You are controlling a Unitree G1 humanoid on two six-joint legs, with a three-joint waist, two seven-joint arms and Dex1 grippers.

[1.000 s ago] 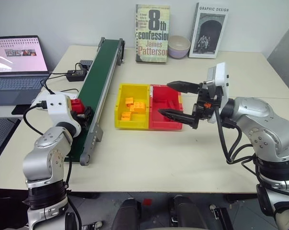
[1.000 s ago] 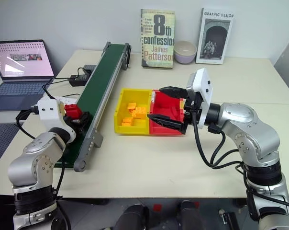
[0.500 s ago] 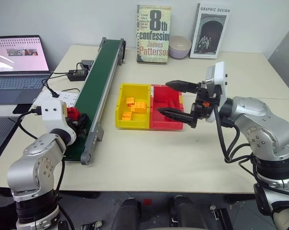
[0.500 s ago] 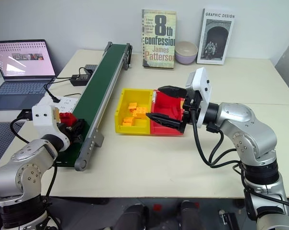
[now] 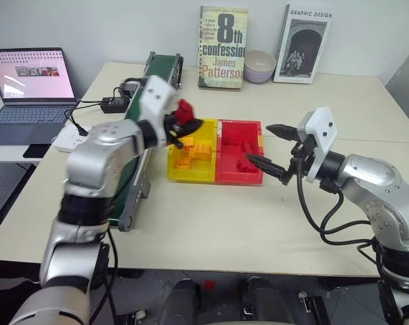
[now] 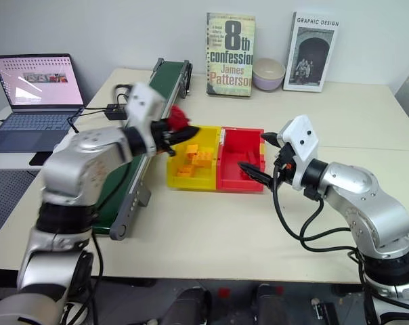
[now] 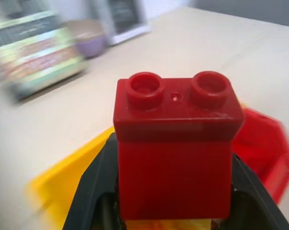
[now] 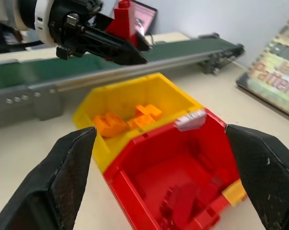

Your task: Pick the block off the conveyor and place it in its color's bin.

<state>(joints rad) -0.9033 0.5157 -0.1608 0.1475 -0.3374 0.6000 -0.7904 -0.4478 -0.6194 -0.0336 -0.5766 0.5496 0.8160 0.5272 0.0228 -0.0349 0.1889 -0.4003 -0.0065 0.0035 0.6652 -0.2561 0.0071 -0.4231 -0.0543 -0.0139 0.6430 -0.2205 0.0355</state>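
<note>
The red block (image 5: 185,110) goes over the red bin next, before my left gripper releases it. The block hangs high, short of the bin.
My left gripper (image 5: 183,120) is shut on the red block (image 5: 185,110) and holds it in the air, above the far left corner of the yellow tray (image 5: 189,170). In the left wrist view the studded block (image 7: 175,148) sits upright between the two black fingers (image 7: 94,191). The red bin (image 5: 238,177), joined to the yellow tray's right side, holds some red bricks. My right gripper (image 5: 260,143) is open at the bin's right edge, pointing left; its fingers (image 8: 68,177) stand wide apart with nothing between them (image 8: 135,189). The green conveyor (image 6: 170,74) runs along the left.
Orange bricks (image 5: 191,150) lie in the yellow tray. Two books (image 5: 223,47) and a bowl (image 5: 259,66) stand at the table's back. A laptop (image 5: 28,81) and a power adapter with cables (image 5: 110,105) are to the left of the conveyor.
My left arm has lifted the block off the conveyor's near end and swung it right and up to the yellow tray. The right gripper has drawn back to the right and a little lower.
</note>
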